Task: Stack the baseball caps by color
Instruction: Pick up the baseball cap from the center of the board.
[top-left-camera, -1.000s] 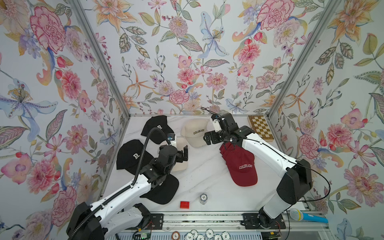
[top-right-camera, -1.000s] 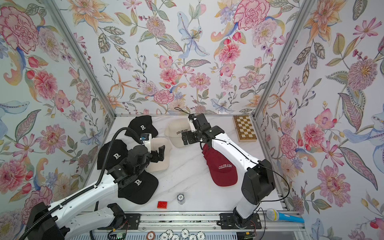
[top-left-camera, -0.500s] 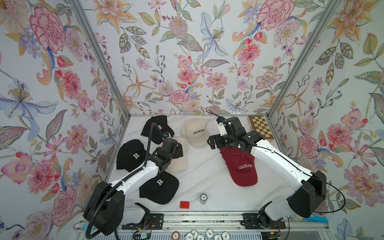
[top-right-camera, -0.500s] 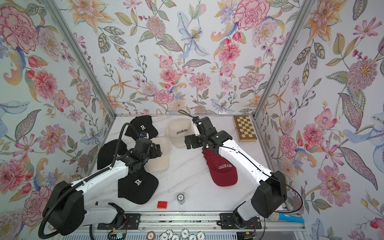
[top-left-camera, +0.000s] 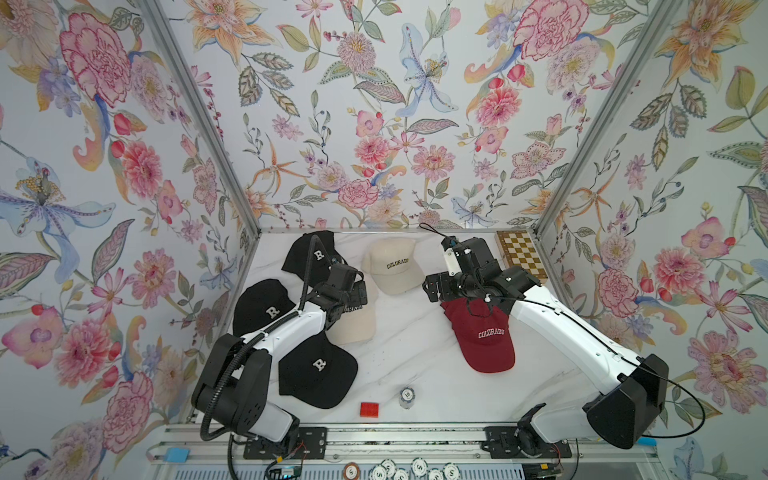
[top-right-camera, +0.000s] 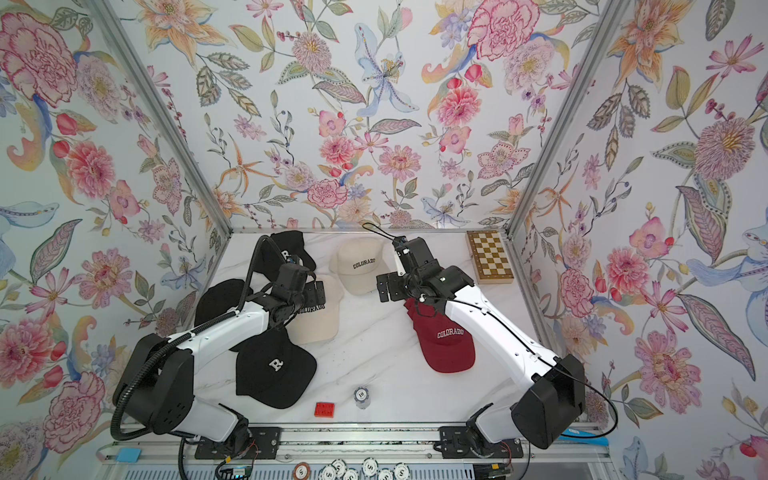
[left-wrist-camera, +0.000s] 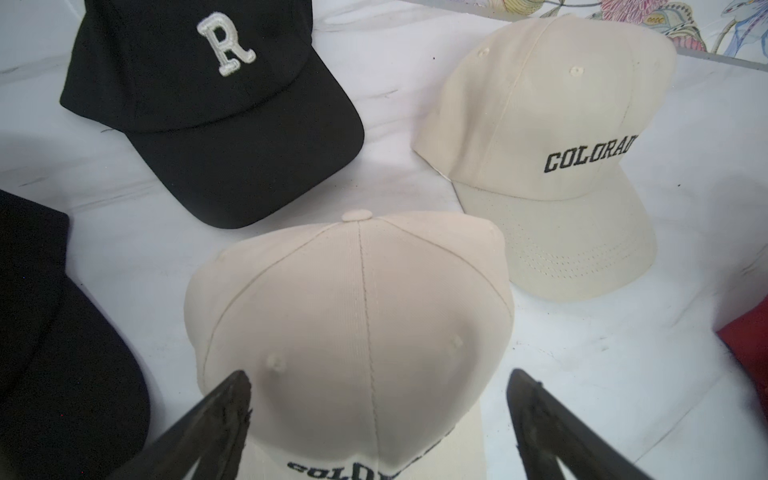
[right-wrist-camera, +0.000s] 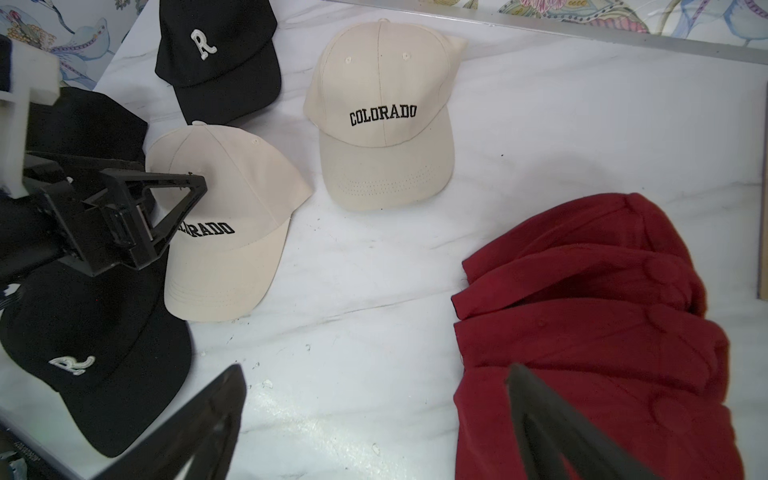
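I will next pinch the nearer cream cap with my left gripper on its front top, at the lettering, so its bottom stays free to stack over the other cream cap.
Three black "R" baseball caps lie at the left: back, middle and front. One cream "COLORADO" cap sits at the back centre. A second cream cap lies nearer, and my left gripper stands open with its fingers on either side of that cap's crown. Several maroon caps are stacked at the right. My right gripper is open over bare table at the stack's edge, one finger above the maroon fabric.
A chessboard lies in the back right corner. A red brick and a small stack of poker chips sit near the front edge. Floral walls enclose three sides. More chips lie on the front rail.
My right gripper has drawn back from the back cream cap to the maroon stack. My left arm has swung off the front black cap, its gripper settling over the nearer cream cap.
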